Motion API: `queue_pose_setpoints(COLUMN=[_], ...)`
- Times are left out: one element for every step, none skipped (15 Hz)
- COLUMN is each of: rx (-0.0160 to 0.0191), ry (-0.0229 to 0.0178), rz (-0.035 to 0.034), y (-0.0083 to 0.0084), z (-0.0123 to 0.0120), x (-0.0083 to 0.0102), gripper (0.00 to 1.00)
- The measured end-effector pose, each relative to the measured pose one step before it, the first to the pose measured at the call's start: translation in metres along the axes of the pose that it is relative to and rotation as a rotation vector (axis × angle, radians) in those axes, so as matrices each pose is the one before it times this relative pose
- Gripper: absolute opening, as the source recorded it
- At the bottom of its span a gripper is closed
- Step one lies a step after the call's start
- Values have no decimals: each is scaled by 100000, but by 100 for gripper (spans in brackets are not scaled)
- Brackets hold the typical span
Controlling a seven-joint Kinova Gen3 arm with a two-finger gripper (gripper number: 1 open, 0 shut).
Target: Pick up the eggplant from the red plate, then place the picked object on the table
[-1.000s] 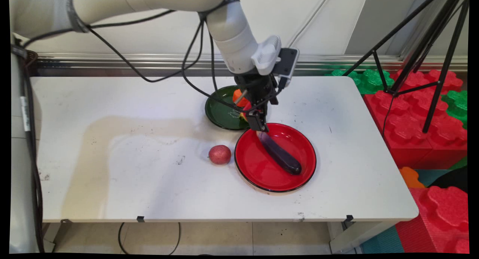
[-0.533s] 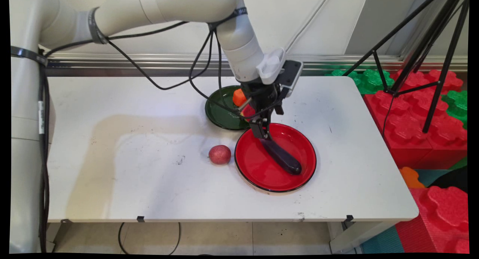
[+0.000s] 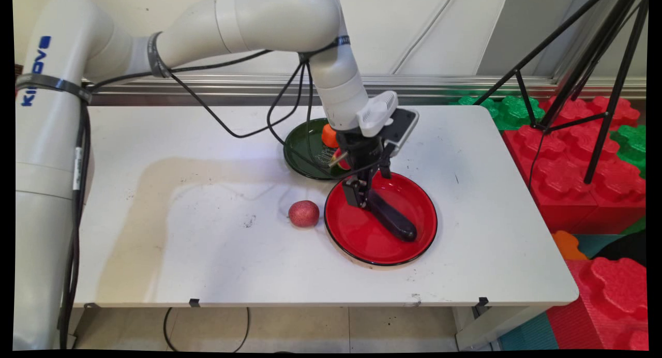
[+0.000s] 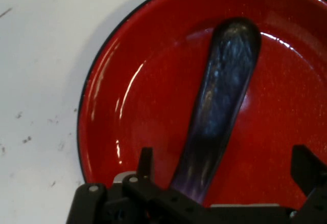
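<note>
My gripper grabs the dark eggplant by its slimmer purple end (image 3: 376, 203) next, to empty the red plate (image 3: 357, 239).
A dark purple eggplant (image 3: 393, 221) lies slanted in a red plate (image 3: 357, 239) right of the table's middle. My gripper (image 3: 362, 196) is low over the plate's far left side, open, and straddles the eggplant's upper end. In the hand view the eggplant (image 4: 222, 101) runs up from between the two fingers (image 4: 146, 161), which stand well apart on either side of it without touching it, and the red plate (image 4: 148, 81) fills the picture around it.
Just behind the red plate a dark green plate (image 3: 305, 159) holds an orange piece (image 3: 329, 135) and a red piece (image 3: 339, 159), partly hidden by the hand. A red round fruit (image 3: 303, 213) lies left of the red plate. A black tripod (image 3: 600, 89) and foam blocks (image 3: 579, 161) stand off the table's right edge.
The hand has come down and slightly toward the camera, from just above the eggplant's upper end to straddling it inside the red plate. The eggplant and plates have not moved.
</note>
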Motion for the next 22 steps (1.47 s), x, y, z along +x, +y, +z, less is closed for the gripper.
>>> queue_pose_setpoints(rx=[-711,-496,-707,-454,-726,-962,-643,-653,-619,-520,-310,-121,-45,1,-77,73,164,205,352,483,927,1154], ry=[-134,-82,-95,-55,-54,-114,-66,-119,-52,-47,38,166,205,146,186,182,115,100,-30,-37,44,-54], rz=[621,400,629,410,609,757,490,462,500,402,339,429,384,272,400,396,387,393,343,186,122,-96], y=[-102,-75,-110,-71,-89,-61,-41,0,1,20,18,20,37,34,84,160,143,194,196,198,225,228], z=[473,315,460,290,411,482,327,299,311,266,192,147,81,36,-16,-253,-295,-406,-513,-578,-871,-994], x=[-52,-25,-37,-24,-39,-65,-49,-46,-18,-29,19,59,74,55,107,97,102,108,119,100,160,158], gripper=[100,100,100,100,100,100,100,100,100,100,0,0,0,0,0,0,0,0,0,0,0,0])
